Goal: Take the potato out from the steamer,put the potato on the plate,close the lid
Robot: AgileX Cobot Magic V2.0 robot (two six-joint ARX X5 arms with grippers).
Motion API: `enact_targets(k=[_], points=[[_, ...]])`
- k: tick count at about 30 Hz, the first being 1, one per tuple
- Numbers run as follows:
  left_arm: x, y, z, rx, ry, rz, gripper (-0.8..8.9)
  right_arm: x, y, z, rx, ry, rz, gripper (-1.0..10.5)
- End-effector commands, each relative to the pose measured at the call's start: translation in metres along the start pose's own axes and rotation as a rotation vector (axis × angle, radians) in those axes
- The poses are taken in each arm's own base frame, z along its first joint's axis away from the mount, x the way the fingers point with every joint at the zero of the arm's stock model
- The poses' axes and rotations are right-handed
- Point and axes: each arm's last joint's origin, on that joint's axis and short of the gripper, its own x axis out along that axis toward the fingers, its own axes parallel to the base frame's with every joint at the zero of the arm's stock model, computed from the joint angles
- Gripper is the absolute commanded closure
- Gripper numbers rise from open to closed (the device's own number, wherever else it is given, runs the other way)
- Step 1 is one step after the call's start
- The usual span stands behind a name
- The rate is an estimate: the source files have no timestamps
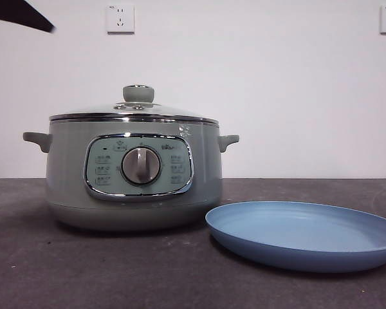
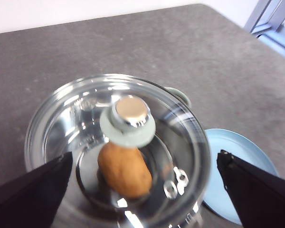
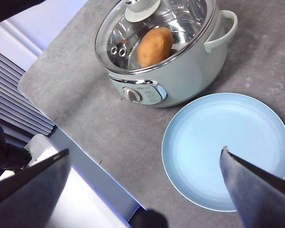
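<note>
Next, my left gripper grabs the glass lid by its narrow green knob (image 1: 138, 94), since the lid spreads wider than my open fingers.
The sage-green steamer (image 1: 71, 167) stands on the table at the left with its glass lid (image 1: 135, 111) closed on it. The orange-brown potato (image 2: 125, 169) lies inside, seen through the glass, and it also shows in the right wrist view (image 3: 154, 46). The light-blue plate (image 1: 302, 232) lies empty to the right of the steamer, close to its base. My left gripper (image 2: 145, 156) hangs open and empty above the lid's green knob (image 2: 128, 121). My right gripper (image 3: 145, 151) is open and empty, high above the plate (image 3: 228, 147) and the table's edge.
The dark grey table (image 1: 116, 270) runs to a white wall with two sockets (image 1: 119, 18). A black arm tip (image 1: 26, 16) shows at the top left corner. The table's edge (image 3: 61, 114) drops off past the steamer's dial side.
</note>
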Motion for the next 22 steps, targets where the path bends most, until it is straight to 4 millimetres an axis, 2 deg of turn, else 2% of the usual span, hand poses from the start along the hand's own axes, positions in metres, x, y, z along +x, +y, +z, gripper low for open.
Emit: enact_targets(k=[1,9,14,16,19,20,22], points=[[0.026,0.002,0.01,0.031,0.033,0.006,1.57,0.0,0.0,0.001,-0.003,-0.003,-0.001,2.9],[0.091,0.006,0.029,0.067,0.122,0.023,1.58,0.002,-0.001,0.002,0.004,0.002,-0.001,2.9],[0.129,0.011,0.023,0.082,0.189,0.028,1.58,0.002,-0.001,0.002,0.01,0.003,-0.001,2.9],[0.139,0.01,0.017,0.085,0.22,0.036,1.58,0.002,-0.001,0.002,0.01,0.003,-0.002,2.9],[0.143,0.007,0.015,0.094,0.231,0.05,1.58,0.002,-0.002,0.002,0.01,0.004,-0.004,2.9],[0.143,0.005,0.015,0.098,0.232,0.055,1.69,0.002,-0.002,0.002,0.01,0.004,-0.004,2.9],[0.144,0.005,0.015,0.101,0.234,0.067,3.39,0.002,-0.002,0.002,0.01,0.004,-0.004,2.9]])
